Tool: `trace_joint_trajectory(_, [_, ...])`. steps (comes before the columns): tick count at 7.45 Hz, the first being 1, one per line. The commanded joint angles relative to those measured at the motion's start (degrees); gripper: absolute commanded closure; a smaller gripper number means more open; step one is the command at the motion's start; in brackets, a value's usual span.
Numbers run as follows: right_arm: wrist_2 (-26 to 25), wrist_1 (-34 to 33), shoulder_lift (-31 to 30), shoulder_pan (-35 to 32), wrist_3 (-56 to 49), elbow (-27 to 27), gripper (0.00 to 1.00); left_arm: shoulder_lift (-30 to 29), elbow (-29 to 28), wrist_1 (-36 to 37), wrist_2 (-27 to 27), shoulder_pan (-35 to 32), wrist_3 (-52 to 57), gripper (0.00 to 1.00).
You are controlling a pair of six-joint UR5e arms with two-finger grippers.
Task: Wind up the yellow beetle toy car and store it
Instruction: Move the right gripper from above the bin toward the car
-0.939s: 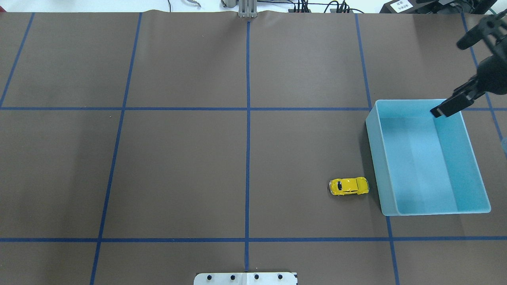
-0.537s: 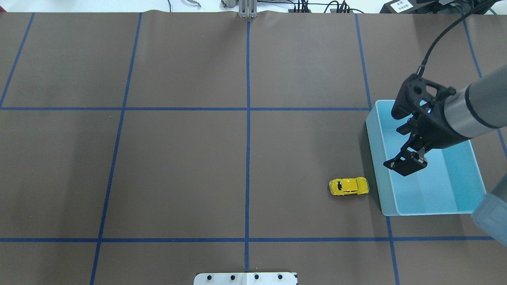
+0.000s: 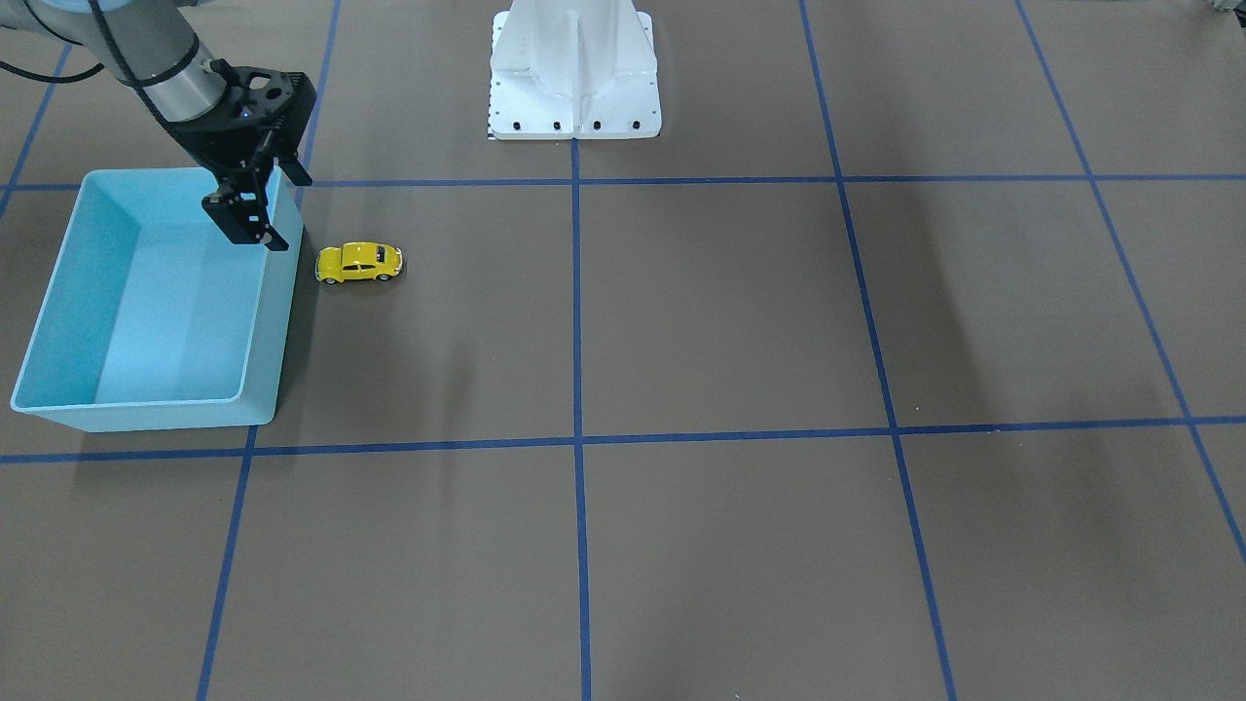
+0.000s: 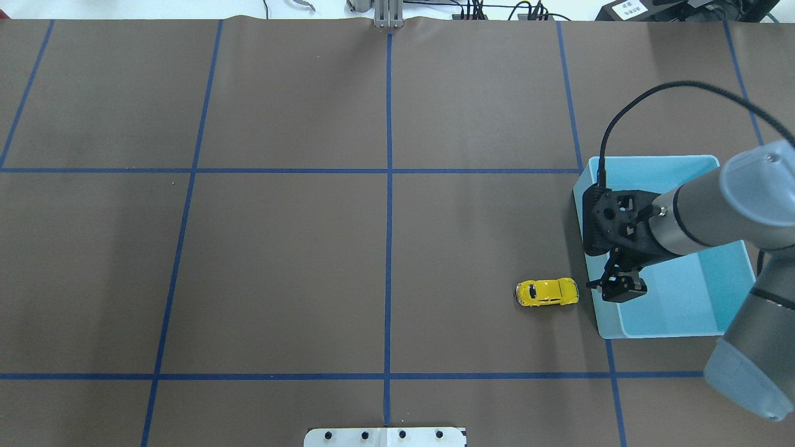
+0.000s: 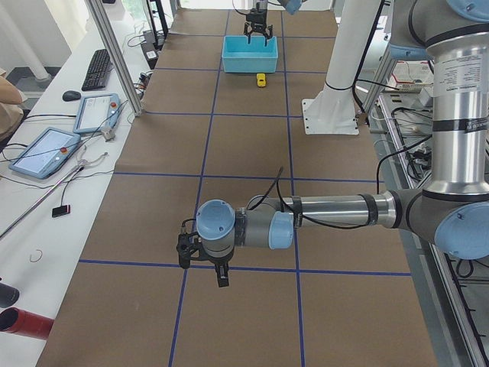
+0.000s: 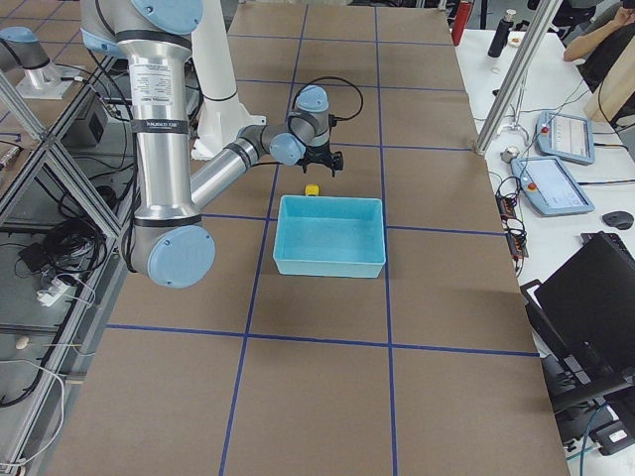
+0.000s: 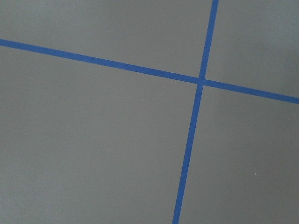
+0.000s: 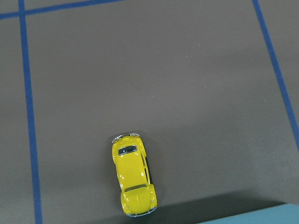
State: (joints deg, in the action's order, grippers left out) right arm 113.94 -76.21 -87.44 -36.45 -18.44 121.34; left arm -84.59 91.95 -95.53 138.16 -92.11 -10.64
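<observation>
The yellow beetle toy car needs to be stored in the blue bin (image 3: 164,315) (image 8: 252,215), so next my right gripper should grab it by the sides of its cabin.
The yellow beetle toy car (image 4: 546,292) stands on its wheels on the brown table, just left of the blue bin (image 4: 683,310). It also shows in the front view (image 3: 358,262) and the right wrist view (image 8: 133,179). My right gripper (image 4: 618,289) hangs open and empty above the bin's wall nearest the car, a short way right of the car and not touching it; it also shows in the front view (image 3: 248,222). My left gripper (image 5: 203,269) shows only in the exterior left view, low over bare table far from the car; I cannot tell whether it is open or shut.
The bin (image 3: 146,312) holds nothing. The robot's white base (image 3: 574,78) stands at the table's middle edge. Blue tape lines (image 4: 389,186) cross the brown table. Monitors and tablets (image 5: 46,149) lie on a side bench.
My right arm has swung in from the far right, across the bin, and come down to the bin's wall beside the car. The car has not moved.
</observation>
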Motion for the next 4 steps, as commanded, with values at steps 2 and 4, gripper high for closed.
trace_joint_trajectory(2, [-9.3,1.1,-0.2,9.3,0.0,-2.1,0.00,0.3,-0.1,0.0,-0.5,0.0,-0.3,0.00])
trace_joint_trajectory(4, [-10.1,0.9,0.6,11.0,0.3,-3.6,0.00,0.3,0.0,0.0,-0.6,0.0,-0.4,0.00])
